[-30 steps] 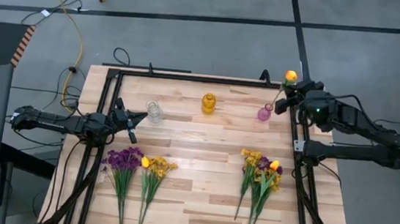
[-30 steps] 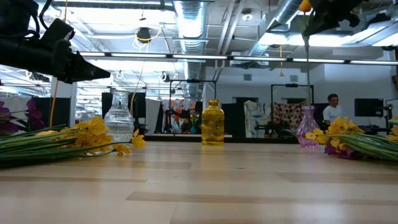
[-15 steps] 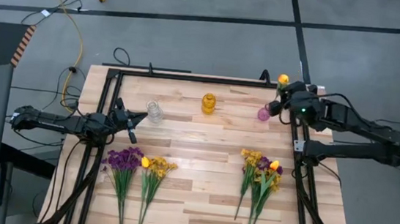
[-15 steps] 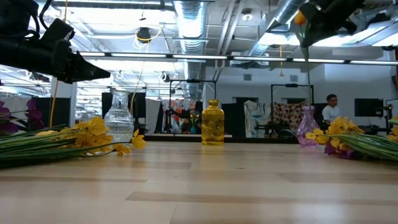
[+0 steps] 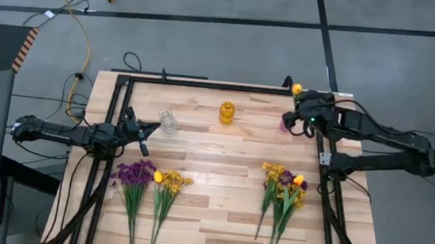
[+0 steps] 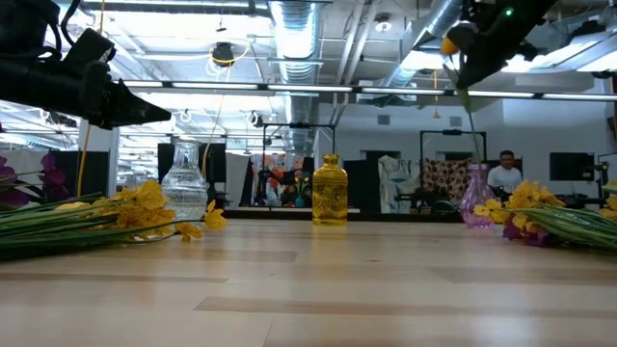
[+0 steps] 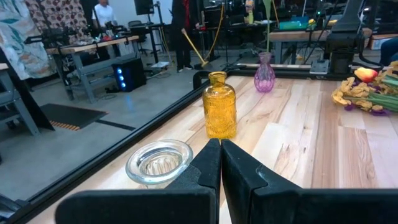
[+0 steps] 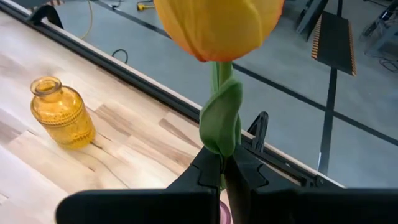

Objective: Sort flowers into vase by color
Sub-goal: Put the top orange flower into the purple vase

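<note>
The tulip's stem is over the purple vase's opening in the right wrist view and the orange-yellow tulip would stand, so it is time for my right gripper to release it now.
My right gripper hangs over the purple vase at the table's far right, shut on an orange-yellow tulip. The tulip's stem slants down to the vase's mouth; whether its end is inside I cannot tell. My left gripper waits shut and level at the table's left, just beside the clear vase. A yellow vase stands at the far middle. Purple and yellow flowers lie at the near left, and a mixed bunch lies at the near right. My right gripper pinches the tulip's stem just under the blossom, where a leaf wraps it, between its two fingers. The fingers come from the table's right, slanting down, and lie across the stem. The blossom stands above the fingers, and the stem hangs tilted below them toward the purple vase.
A black metal frame runs around the tabletop's edges. Bare wood lies in the middle between the vases and the flower bunches. Beyond the table, people and benches show in the room.
My right gripper has moved toward the table's left and down, tipping forward and rolling a little, carrying the tulip over the purple vase. The blossom has sunk and shifted left, and the stem now slants down to the vase's mouth.
</note>
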Controlling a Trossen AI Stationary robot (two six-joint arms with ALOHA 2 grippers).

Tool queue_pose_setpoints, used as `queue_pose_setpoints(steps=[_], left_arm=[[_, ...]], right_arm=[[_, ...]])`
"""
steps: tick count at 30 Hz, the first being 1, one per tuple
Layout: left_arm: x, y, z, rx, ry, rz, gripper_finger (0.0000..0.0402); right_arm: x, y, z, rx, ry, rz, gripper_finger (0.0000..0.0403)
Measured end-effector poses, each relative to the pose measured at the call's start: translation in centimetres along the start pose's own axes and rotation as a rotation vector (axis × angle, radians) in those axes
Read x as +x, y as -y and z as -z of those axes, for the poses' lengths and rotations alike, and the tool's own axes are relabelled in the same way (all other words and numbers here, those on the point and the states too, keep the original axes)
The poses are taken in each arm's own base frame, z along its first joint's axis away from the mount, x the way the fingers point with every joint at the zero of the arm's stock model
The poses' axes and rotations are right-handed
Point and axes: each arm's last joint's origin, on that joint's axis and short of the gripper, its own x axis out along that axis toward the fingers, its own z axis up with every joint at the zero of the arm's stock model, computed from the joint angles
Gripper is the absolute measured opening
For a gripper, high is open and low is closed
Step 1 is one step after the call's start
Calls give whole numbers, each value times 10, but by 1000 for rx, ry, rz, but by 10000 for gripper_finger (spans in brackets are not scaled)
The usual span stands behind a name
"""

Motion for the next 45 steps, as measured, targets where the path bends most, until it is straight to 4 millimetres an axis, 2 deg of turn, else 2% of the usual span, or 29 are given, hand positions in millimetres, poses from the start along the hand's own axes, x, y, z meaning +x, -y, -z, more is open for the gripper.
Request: queue_pose_setpoints(steps=[27, 32, 45], left_arm=[[0, 0, 0, 0, 0, 0, 0], [0, 0, 0, 0, 0, 0, 0], [0, 0, 0, 0, 0, 0, 0]], right_arm=[[1, 0, 1, -15, -13, 4, 59], [1, 0, 1, -15, -13, 3, 81], [1, 0, 1, -15, -14, 1, 169]])
